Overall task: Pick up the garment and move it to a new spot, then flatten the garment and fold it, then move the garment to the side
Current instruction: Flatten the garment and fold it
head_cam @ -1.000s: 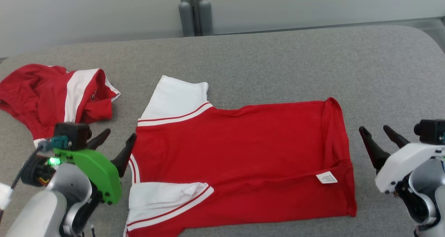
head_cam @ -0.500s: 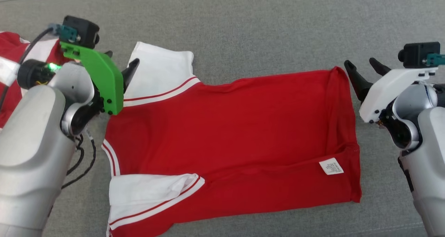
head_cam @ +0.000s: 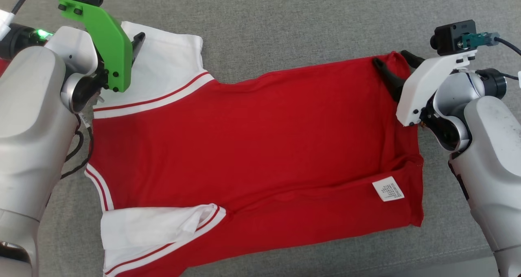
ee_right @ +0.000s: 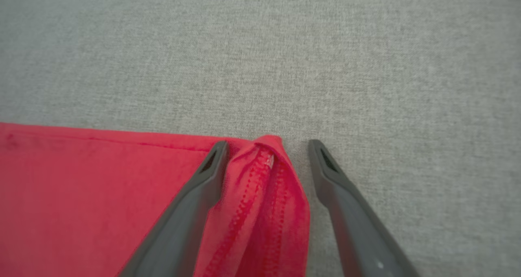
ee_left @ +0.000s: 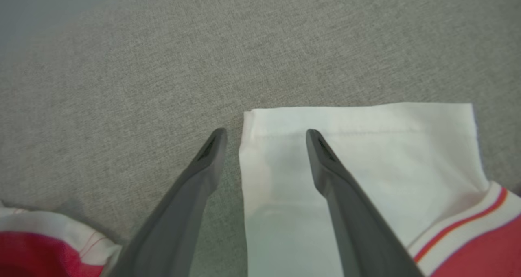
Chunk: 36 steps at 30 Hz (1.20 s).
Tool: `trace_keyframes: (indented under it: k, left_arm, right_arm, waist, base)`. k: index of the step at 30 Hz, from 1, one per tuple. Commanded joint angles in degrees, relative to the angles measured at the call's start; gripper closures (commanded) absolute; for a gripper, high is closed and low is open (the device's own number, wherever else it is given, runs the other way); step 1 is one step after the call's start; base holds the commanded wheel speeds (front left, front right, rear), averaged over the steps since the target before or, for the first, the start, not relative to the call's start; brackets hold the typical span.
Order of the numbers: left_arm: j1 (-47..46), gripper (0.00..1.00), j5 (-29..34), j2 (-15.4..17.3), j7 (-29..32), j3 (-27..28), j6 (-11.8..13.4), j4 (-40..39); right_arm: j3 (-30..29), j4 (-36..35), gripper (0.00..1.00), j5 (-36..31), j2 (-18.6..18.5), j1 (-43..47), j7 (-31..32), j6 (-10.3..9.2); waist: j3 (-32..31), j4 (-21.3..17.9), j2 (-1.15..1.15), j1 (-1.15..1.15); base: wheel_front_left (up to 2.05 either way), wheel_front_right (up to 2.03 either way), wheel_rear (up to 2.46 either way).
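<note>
The red garment is spread out, and the right gripper next needs to grab the raised corner of its hem (head_cam: 396,61) (ee_right: 267,152) to fold it.
A red garment (head_cam: 252,138) with white sleeves lies spread flat on the grey cloth surface (head_cam: 285,25). Its collar end is to my left and its hem to my right. My left gripper (ee_left: 266,132) is open and straddles the outer corner of the far white sleeve (ee_left: 366,159). One finger is over the sleeve and the other over bare cloth. In the head view a green mount hides most of that gripper. My right gripper (head_cam: 389,56) is open around the raised far hem corner (ee_right: 264,175). Neither gripper grips the fabric.
A second red and white garment (ee_left: 40,252) lies crumpled just left of my left gripper. The near white sleeve (head_cam: 154,228) is folded over itself. A white care label (head_cam: 388,188) shows near the hem. Bare grey cloth stretches beyond the garment.
The head camera has tipped down and closer. Both arms have reached forward, the left gripper to the far sleeve corner and the right to the far hem corner. Both stayed open.
</note>
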Motion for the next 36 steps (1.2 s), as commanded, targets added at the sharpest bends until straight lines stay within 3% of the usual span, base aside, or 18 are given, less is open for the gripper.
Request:
trace_keyframes:
  k: [1, 7, 9, 10, 11, 12, 13, 14, 15, 16, 27, 36]
  left_arm:
    - [-1.00, 0.00, 0.08, 0.21, -0.30, -0.89, -0.12, 1.24]
    - [-2.76, 0.00, 0.08, -0.23, -1.38, -3.63, 0.01, 7.69]
    - [-3.19, 0.00, -0.86, -0.81, -1.81, -3.80, 0.00, 9.33]
    - [-3.31, 0.00, -1.47, -1.08, -1.83, -4.01, 0.00, 10.09]
    - [-3.35, 0.00, -1.86, -1.24, -1.86, -4.37, 0.00, 10.48]
    - [-3.45, 0.57, -2.25, -1.31, -2.03, -4.87, -0.01, 10.82]
    - [-3.53, 0.57, -2.39, -1.32, -2.24, -5.18, 0.00, 11.08]
    - [-3.71, 1.00, -2.70, -1.23, -2.47, -5.46, 0.00, 11.45]
    - [-3.91, 1.00, -2.93, -1.08, -2.68, -5.72, 0.00, 11.73]
    - [-4.16, 1.00, -3.26, -0.92, -3.42, -6.11, 0.00, 11.83]
    - [-5.10, 1.00, -6.57, 0.38, -9.03, -9.02, 0.00, 12.84]
    - [-2.13, 1.00, -12.97, 2.35, -13.12, -11.67, 0.00, 8.13]
  right_arm:
    - [0.66, 0.93, 0.00, 0.13, 0.08, 0.07, -0.05, -0.02]
    - [2.53, 1.94, 0.02, 0.58, -0.05, -0.33, 0.83, -0.06]
    - [2.94, 1.86, 0.12, 0.89, -0.03, -0.31, 0.82, -0.06]
    - [3.16, 1.73, 0.35, 0.98, -0.03, -0.30, 0.62, -0.06]
    - [3.40, 1.56, 0.46, 1.01, -0.09, -0.30, 0.33, -0.04]
    - [3.64, 1.19, 0.56, 1.08, -0.12, -0.31, -0.15, -0.04]
    - [3.77, 0.99, 0.60, 1.14, -0.20, -0.32, -0.66, -0.04]
    - [3.88, 0.87, 0.71, 1.21, -0.30, -0.34, -1.09, -0.04]
    - [3.99, 0.82, 0.80, 1.15, -0.38, -0.34, -1.47, -0.04]
    - [4.01, 0.80, 1.00, 0.96, -0.48, -0.44, -2.09, -0.04]
    - [1.07, 3.13, 1.00, -1.18, 0.34, -0.08, -11.21, -0.05]
    - [0.58, 6.23, 1.00, 0.97, 0.71, 3.28, -17.84, -0.05]
  waist:
    - [1.02, -1.14, 0.00, -0.01]
    - [1.37, -1.63, 0.00, -0.01]
    - [1.31, -1.68, 0.00, -0.01]
    - [1.25, -1.69, 0.00, -0.01]
    - [1.18, -1.67, 0.00, -0.01]
    - [1.12, -1.63, 0.00, -0.01]
    - [1.07, -1.59, 0.00, -0.01]
    - [0.97, -1.54, 0.00, -0.01]
    - [0.83, -1.49, 0.00, -0.01]
    - [0.70, -1.45, 0.00, -0.01]
    - [-2.26, -0.63, 0.00, -0.01]
    - [-8.99, 1.33, 0.00, -0.01]
  base:
    - [0.00, 0.00, 0.00]
    - [0.00, 0.00, 0.00]
    - [0.00, 0.00, 0.00]
    - [0.00, 0.00, 0.00]
    - [0.00, 0.00, 0.00]
    - [0.00, 0.00, 0.00]
    - [0.00, 0.00, 0.00]
    - [0.00, 0.00, 0.00]
    - [0.00, 0.00, 0.00]
    - [0.00, 0.00, 0.00]
    - [0.00, 0.00, 0.00]
    - [0.00, 0.00, 0.00]
